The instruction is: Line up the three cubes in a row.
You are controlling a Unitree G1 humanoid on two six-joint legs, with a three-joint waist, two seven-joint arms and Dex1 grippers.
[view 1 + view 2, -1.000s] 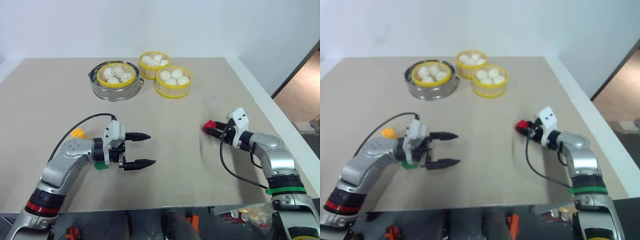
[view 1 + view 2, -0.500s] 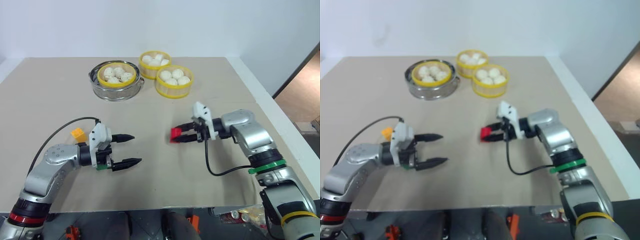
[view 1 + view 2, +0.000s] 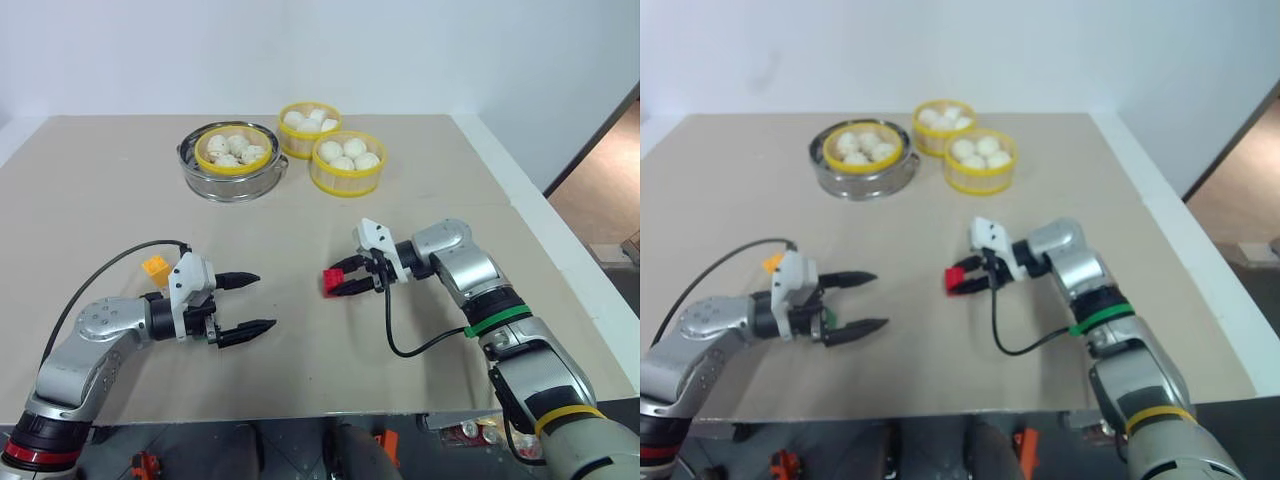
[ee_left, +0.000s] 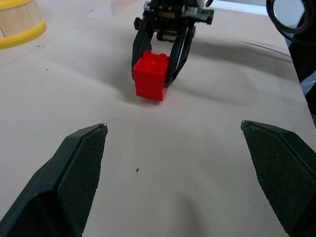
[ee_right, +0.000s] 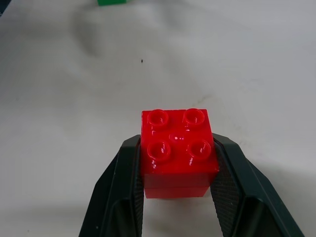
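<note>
The red cube's lower edge (image 5: pixel 177 196) stands on the tabletop and the cube would stay standing there if I opened now, so it is time for my right gripper to release it.
The red cube (image 3: pixel 332 282) is pinched between the black fingers of my right gripper (image 3: pixel 336 283), which is shut on it near the table's middle, at or just above the surface. The right wrist view shows its studs facing up (image 5: pixel 178 148). My left gripper (image 3: pixel 265 301) is open and empty, pointing toward the red cube from the left with a short stretch of table between them. The yellow-orange cube (image 3: pixel 155 266) lies on the table behind my left wrist. A sliver of the green cube (image 5: pixel 111 2) shows in the right wrist view; my left gripper largely hides it in the head views.
A steel steamer (image 3: pixel 232 176) holding a yellow basket of white buns stands at the back. Two more yellow bun baskets (image 3: pixel 308 128) (image 3: pixel 348 164) stand beside it. The table's right edge (image 3: pixel 560 250) runs close to my right arm.
My right gripper has carried the red cube leftward from the right side to the table's middle, turning to point left. My left gripper has drawn back a little to the left, still open.
</note>
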